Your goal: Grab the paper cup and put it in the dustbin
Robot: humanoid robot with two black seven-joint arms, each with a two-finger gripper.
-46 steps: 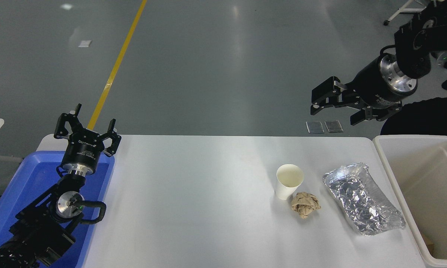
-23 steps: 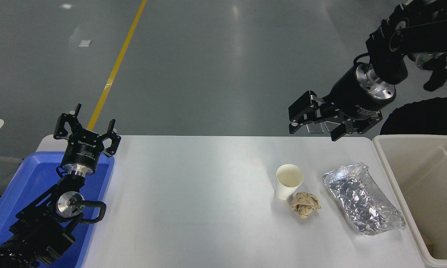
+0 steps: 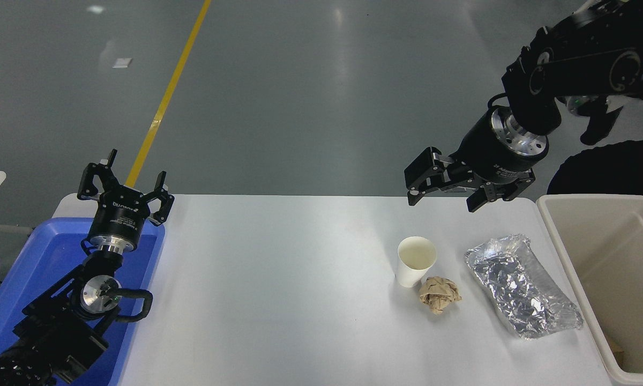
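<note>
The right gripper next needs to grab the paper cup by its rim, so that the cup can go in the dustbin (image 3: 611, 279).
A small white paper cup (image 3: 415, 261) stands upright on the white table (image 3: 278, 300), right of centre. The cream-white dustbin (image 3: 611, 279) stands at the table's right end, its rim level with the tabletop. My right gripper (image 3: 440, 201) hangs open above the table's far edge, up and slightly right of the cup, with nothing between its fingers. My left gripper (image 3: 124, 185) is parked open at the lower left, over the blue tub.
A crumpled brown paper ball (image 3: 439, 294) lies touching the cup's near right side. A crinkled silver foil wrapper (image 3: 521, 285) lies between the cup and the dustbin. A blue plastic tub (image 3: 37, 279) sits at the table's left end.
My right arm has swung left and down from above the floor near the dustbin to the table's far edge above the cup. Its fingers stayed open. The left arm has not moved.
</note>
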